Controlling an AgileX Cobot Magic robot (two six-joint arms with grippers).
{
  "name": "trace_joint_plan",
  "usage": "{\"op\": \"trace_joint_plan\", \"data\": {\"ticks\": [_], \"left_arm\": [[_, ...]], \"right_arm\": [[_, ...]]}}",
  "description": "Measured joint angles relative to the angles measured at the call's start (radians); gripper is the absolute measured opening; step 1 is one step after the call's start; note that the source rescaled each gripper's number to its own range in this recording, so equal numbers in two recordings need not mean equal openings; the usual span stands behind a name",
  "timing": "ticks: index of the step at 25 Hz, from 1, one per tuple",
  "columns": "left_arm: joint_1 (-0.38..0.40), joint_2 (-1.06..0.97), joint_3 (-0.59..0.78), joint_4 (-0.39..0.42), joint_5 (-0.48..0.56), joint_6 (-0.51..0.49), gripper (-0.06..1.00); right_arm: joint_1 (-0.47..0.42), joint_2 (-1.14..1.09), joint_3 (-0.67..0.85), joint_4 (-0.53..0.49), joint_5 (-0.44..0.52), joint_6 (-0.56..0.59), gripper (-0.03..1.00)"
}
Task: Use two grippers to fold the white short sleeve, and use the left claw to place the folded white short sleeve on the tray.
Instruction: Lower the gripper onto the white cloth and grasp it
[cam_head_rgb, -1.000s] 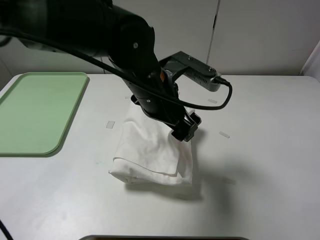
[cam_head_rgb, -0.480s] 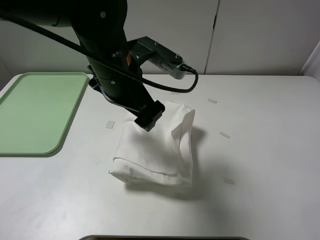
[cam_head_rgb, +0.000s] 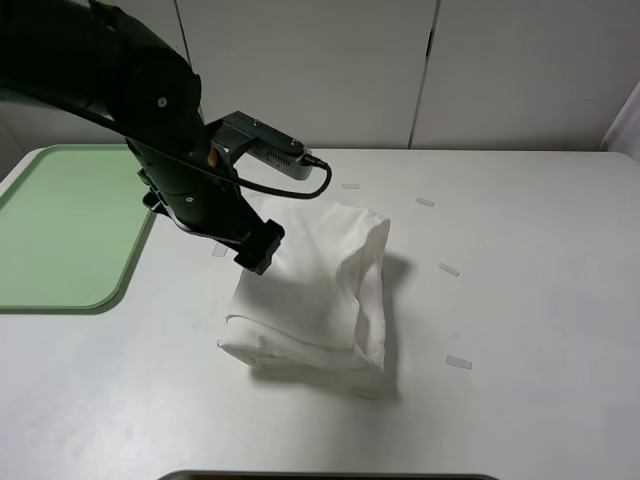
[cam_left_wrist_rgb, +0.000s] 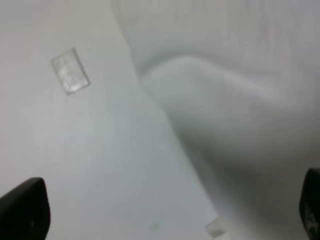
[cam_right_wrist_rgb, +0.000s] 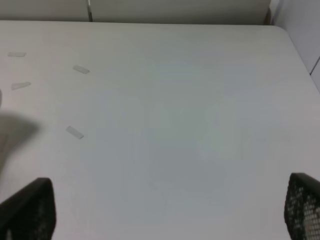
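Note:
The bundle needs to be grabbed next by its folded edge (cam_head_rgb: 250, 270) with my left gripper, to place the folded white short sleeve on the tray (cam_head_rgb: 70, 225).
The white short sleeve (cam_head_rgb: 315, 290) lies folded in a thick bundle on the white table, its far right corner puffed up. It also fills part of the left wrist view (cam_left_wrist_rgb: 240, 100). My left gripper (cam_head_rgb: 258, 248) hovers at the bundle's far left edge. In the left wrist view the left gripper (cam_left_wrist_rgb: 165, 207) is open and empty, with its fingertips (cam_left_wrist_rgb: 22, 210) wide apart. The green tray (cam_head_rgb: 70, 225) sits at the table's left edge and holds nothing. My right gripper (cam_right_wrist_rgb: 162, 207) is open over bare table and is out of the exterior high view.
Small clear tape marks lie on the table around the shirt: one to its right (cam_head_rgb: 447, 269), one at its near right (cam_head_rgb: 458, 362), one at its far left (cam_head_rgb: 221, 249). White cabinet doors (cam_head_rgb: 420, 70) stand behind the table. A dark edge (cam_head_rgb: 330, 475) shows at the table's front.
My left arm has swung left from the shirt's right side to its far left edge. The shirt's far right corner, first covered by the arm, now shows puffed up.

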Motion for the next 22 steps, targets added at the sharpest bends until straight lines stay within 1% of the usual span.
{"op": "trace_joint_plan", "data": {"ticks": [4, 6, 15, 20, 22], "left_arm": [[0.0, 0.0, 0.045, -0.021, -0.112, -0.031, 1.0], [0.0, 0.0, 0.059, -0.023, -0.147, -0.05, 1.0], [0.0, 0.002, 0.136, -0.023, -0.254, -0.124, 1.0], [0.0, 0.007, 0.141, -0.023, -0.292, -0.152, 1.0], [0.0, 0.042, 0.141, -0.023, -0.335, -0.166, 1.0]], "right_arm": [[0.0, 0.0, 0.0, 0.0, 0.0, 0.0, 1.0], [0.0, 0.0, 0.0, 0.0, 0.0, 0.0, 1.0], [0.0, 0.0, 0.0, 0.0, 0.0, 0.0, 1.0], [0.0, 0.0, 0.0, 0.0, 0.0, 0.0, 1.0], [0.0, 0.0, 0.0, 0.0, 0.0, 0.0, 1.0]]}}
